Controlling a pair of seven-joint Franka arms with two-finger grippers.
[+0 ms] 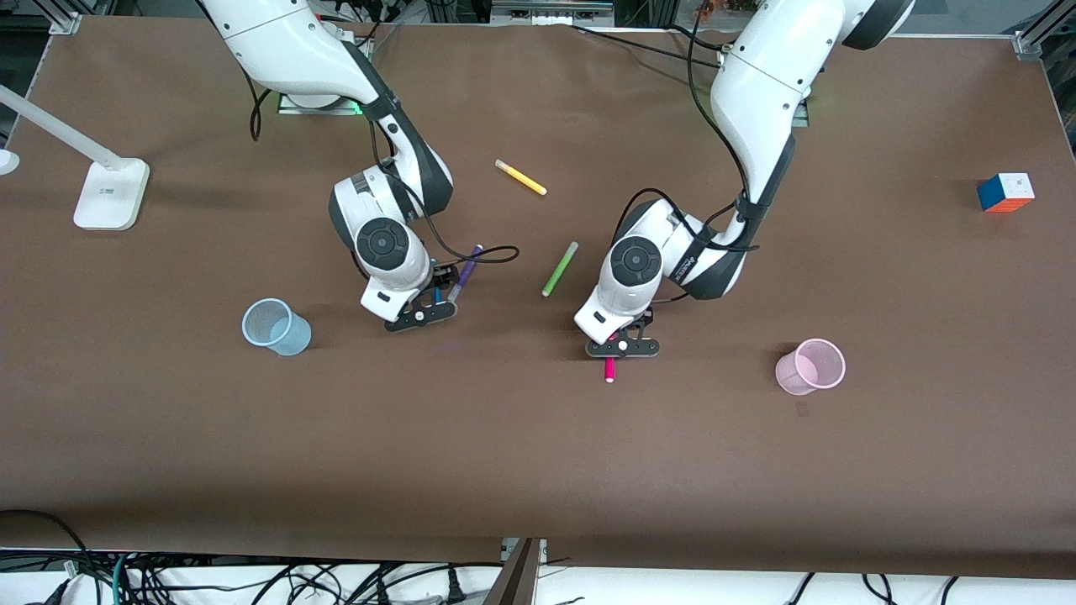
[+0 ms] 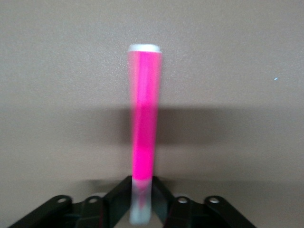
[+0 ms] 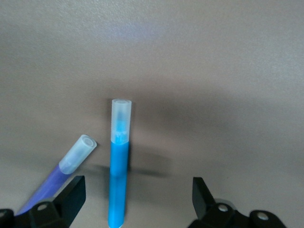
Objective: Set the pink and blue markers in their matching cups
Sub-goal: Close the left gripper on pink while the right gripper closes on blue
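Observation:
The blue marker should be grabbed next by its blue body [image 1: 438,297] with my right gripper, so that it can be stood in the pale blue cup [image 1: 274,326].
My left gripper [image 1: 623,345] is shut on the pink marker [image 1: 609,370], gripping it at its pale cap end, low at the table's middle. In the left wrist view the marker [image 2: 145,118] sticks out from between the closed fingers [image 2: 116,197]. My right gripper [image 1: 423,311] is open and low over the blue marker [image 1: 438,293]. In the right wrist view the blue marker [image 3: 118,161] lies on the table between the spread fingers [image 3: 73,190], untouched. The pale blue cup [image 1: 274,326] stands toward the right arm's end. The pale pink cup [image 1: 811,366] stands toward the left arm's end.
A purple pen [image 1: 466,269] lies right beside the blue marker and shows by one finger in the right wrist view [image 3: 66,168]. A lime-green pen [image 1: 560,268] and a yellow pen [image 1: 520,177] lie mid-table. A colour cube [image 1: 1005,192] and a white lamp base [image 1: 109,193] sit at the table's ends.

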